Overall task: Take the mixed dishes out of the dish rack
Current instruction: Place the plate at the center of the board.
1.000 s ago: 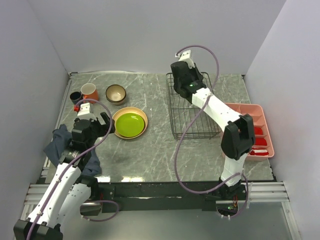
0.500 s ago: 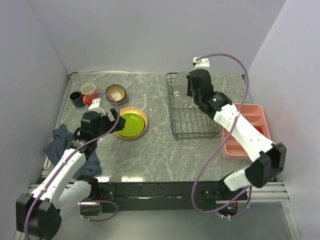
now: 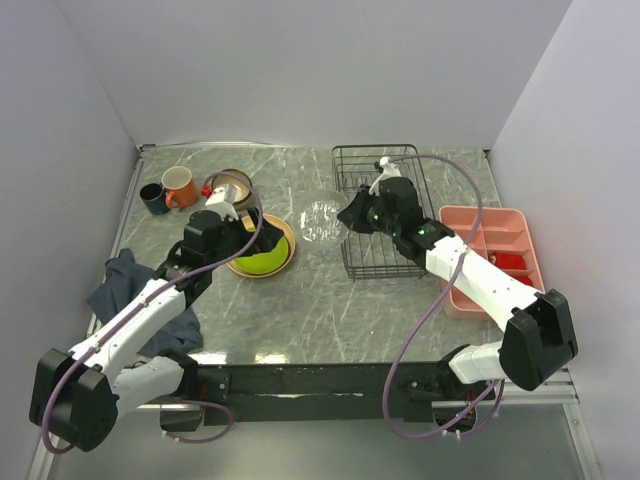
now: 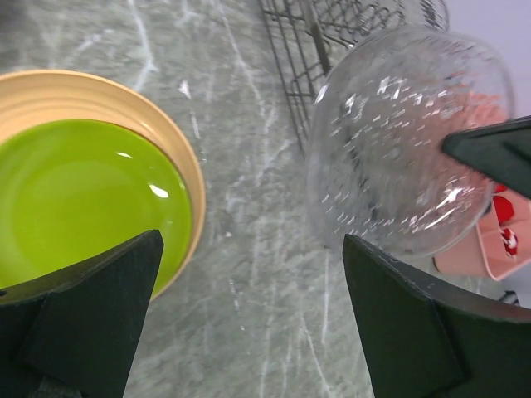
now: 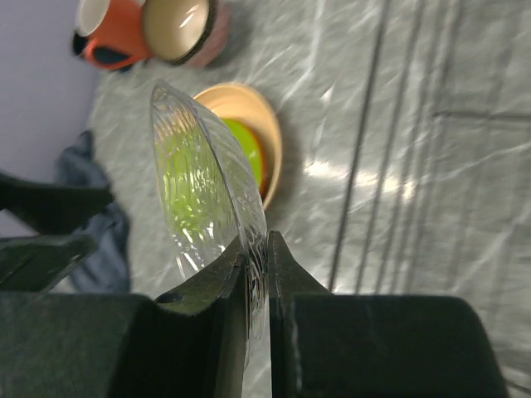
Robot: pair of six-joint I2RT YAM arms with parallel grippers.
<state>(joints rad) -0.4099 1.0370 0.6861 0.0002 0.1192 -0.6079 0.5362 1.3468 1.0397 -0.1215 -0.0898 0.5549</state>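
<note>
I should grab the clear glass plate next with my left gripper, by the rim opposite my right gripper. That leaves the glass plate's base free to stack.
My right gripper is shut on the rim of a clear glass plate and holds it in the air just left of the black wire dish rack. The plate also shows edge-on in the right wrist view and face-on in the left wrist view. My left gripper is open and empty above the green plate, which lies on the tan plate. An orange mug, a dark-blue cup and a brown bowl stand at the back left.
A pink divided tray with red items lies right of the rack. A dark blue cloth lies at the left edge under my left arm. Walls close the table at the back and sides.
My right gripper has lifted the clear plate out of the rack and carried it left. My left arm has reached forward and right, over the stacked plates.
</note>
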